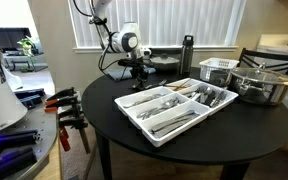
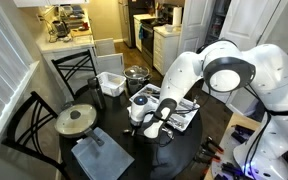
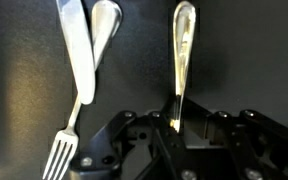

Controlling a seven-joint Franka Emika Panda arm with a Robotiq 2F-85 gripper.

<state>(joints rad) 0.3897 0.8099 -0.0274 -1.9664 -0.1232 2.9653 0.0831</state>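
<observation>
My gripper will bring the utensil up off the black table if I lift it now, because my fingers are holding the thin neck of the silver utensil [image 3: 184,45].
In the wrist view my gripper [image 3: 176,130] is shut on the thin neck of a silver utensil [image 3: 184,45] whose rounded handle points away from me over the black table. A silver fork [image 3: 72,70] and a knife [image 3: 104,28] lie crossed on the table just to the left. In both exterior views the gripper [image 1: 136,66] [image 2: 156,125] is low over the black round table [image 1: 114,105], near its middle, beside the white cutlery tray [image 1: 174,125].
The white divided tray holds several utensils. A steel pot [image 1: 259,85] and a white basket [image 1: 219,68] stand at the far side, a dark bottle [image 1: 187,52] by the window. A pan with lid [image 2: 76,120] and grey cloth [image 2: 99,158] lie on the table. Chairs surround it.
</observation>
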